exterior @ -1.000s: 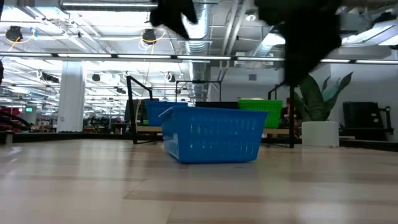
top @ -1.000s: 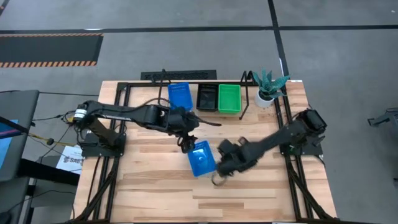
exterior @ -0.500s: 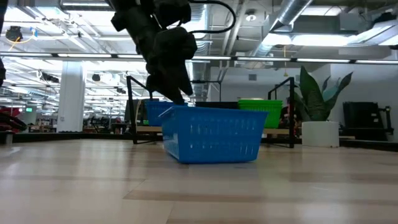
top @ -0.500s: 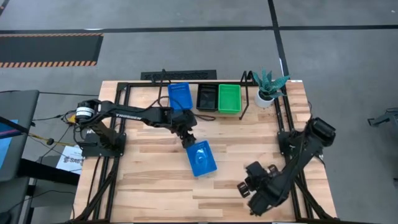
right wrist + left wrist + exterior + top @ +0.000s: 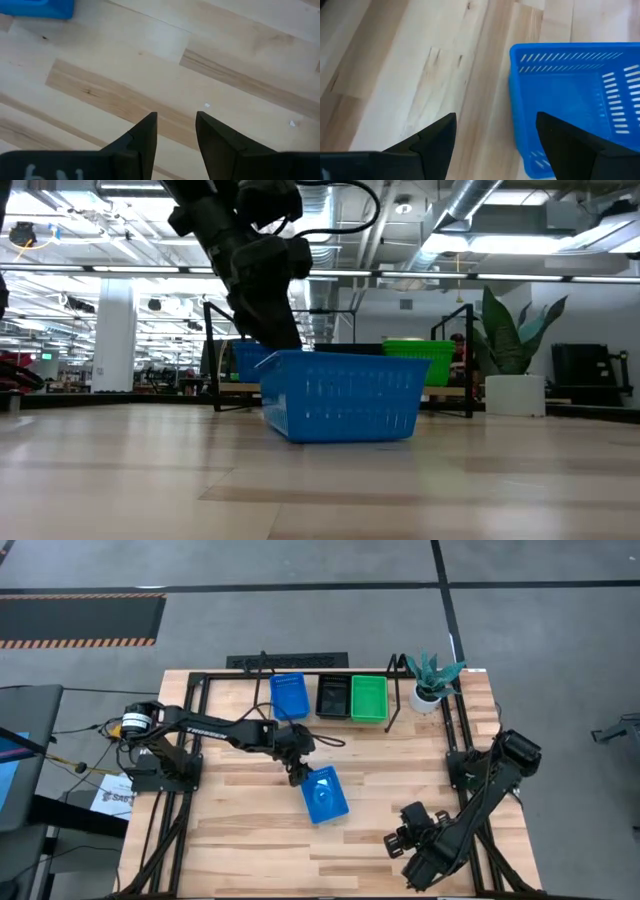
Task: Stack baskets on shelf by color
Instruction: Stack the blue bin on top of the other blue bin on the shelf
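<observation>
My left gripper should next take hold of the other blue basket by its short end, so that it can stack it on the shelf's blue basket.
A blue basket stands upright on the table's middle; it also shows in the low view. My left gripper is open at the basket's far left corner. In the left wrist view one finger stands outside the basket's wall and the other over its inside. On the shelf at the far edge sit blue, black and green baskets. My right gripper is open and empty near the table's near right corner.
A potted plant in a white pot stands at the far right, next to the shelf. Black frame bars run along the table's left and right sides. Bare wood lies near and to the left of the blue basket.
My right gripper has drawn away from the blue basket's near right corner toward the table's near right corner. My left gripper has come down to the basket's far left corner. The basket has stayed in place.
</observation>
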Robot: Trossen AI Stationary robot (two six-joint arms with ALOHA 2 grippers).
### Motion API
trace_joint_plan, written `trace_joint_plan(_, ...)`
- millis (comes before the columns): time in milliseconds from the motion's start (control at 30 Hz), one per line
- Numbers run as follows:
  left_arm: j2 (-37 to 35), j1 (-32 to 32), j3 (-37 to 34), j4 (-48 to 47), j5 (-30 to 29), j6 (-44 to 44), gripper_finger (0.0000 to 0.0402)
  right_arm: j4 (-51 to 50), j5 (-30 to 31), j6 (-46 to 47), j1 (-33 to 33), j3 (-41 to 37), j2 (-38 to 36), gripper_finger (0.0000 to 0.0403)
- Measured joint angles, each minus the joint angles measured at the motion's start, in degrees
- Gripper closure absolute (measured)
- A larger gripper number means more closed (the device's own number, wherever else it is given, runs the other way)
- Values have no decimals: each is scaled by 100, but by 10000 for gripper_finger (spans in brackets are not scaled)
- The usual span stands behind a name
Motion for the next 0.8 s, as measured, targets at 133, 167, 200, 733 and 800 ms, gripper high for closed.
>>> trace_joint_plan(133, 299, -51, -3, 116, 136, 6, 141, 62, -2, 0, -1, 0, 0, 244)
trace_joint_plan(167, 411, -71, 31, 166, 197, 6, 141, 69, -4, 0, -1, 0, 0, 244)
trace_joint_plan(200, 498, -97, 40, 155, 212, -29, 141, 103, -10, -2, -1, 0, 0, 244)
trace_joint_plan(733, 730, -284, 55, -19, -91, -398, 377, 189, -96, -27, 6, -2, 0, 244)
trace_joint_plan(800, 730, -284, 57, -19, -34, -436, 391, 183, -96, -28, 12, -2, 0, 244)
